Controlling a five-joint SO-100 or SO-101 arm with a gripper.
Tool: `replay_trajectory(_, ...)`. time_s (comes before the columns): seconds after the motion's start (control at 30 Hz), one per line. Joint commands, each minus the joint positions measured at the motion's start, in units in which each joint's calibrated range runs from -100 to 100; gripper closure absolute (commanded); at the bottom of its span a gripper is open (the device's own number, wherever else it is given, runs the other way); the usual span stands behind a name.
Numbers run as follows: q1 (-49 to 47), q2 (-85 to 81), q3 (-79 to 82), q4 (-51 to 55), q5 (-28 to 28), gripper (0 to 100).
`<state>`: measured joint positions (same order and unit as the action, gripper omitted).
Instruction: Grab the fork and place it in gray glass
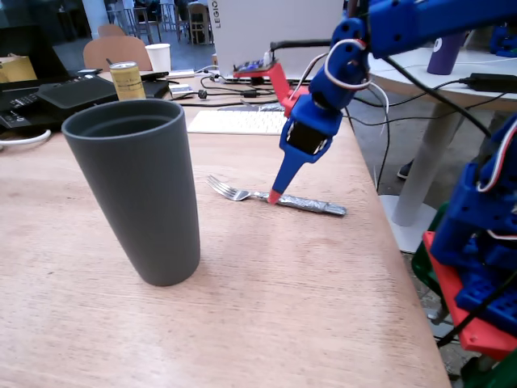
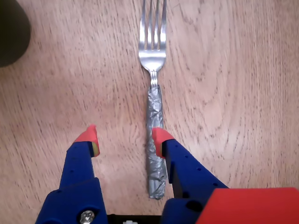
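Next, my gripper picks up the fork by its foil-wrapped handle (image 1: 313, 205) so that the handle's free end drops into the gray glass (image 1: 133, 190) afterwards.
The fork (image 1: 242, 193) lies flat on the wooden table, tines to the left, its foil-wrapped handle (image 1: 313, 205) to the right. The gray glass (image 1: 133, 190) stands upright left of it, apart from it. My gripper (image 1: 275, 195) reaches down with its red tip at the fork's neck. In the wrist view the fork (image 2: 153, 88) points away, tines up. The gripper (image 2: 124, 138) is open. Its right fingertip (image 2: 162, 136) is over the foil handle; its left fingertip (image 2: 88, 136) is over bare wood. The glass's dark edge (image 2: 10, 32) shows at top left.
A yellow can (image 1: 128, 79), a white paper cup (image 1: 158, 56), a white keyboard (image 1: 238, 121) and black gear (image 1: 48, 97) sit at the table's back. The table's right edge (image 1: 388, 242) is close to the fork. The blue and red base of my own arm (image 1: 485, 242) stands right of the table.
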<state>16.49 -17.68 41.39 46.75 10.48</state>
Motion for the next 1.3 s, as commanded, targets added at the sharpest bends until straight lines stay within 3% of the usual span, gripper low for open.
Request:
replay_trajectory(0.0,0.94,2.33,-6.42,-0.61,-0.05,74)
replay_trajectory(0.6,1.28,19.05,-18.69,-0.61,-0.2,74)
replay_trajectory(0.8,7.54,19.23,-19.35,-0.61,0.29,74)
replay_trajectory(1.27,5.51,23.51,-19.35,-0.44,0.34,74)
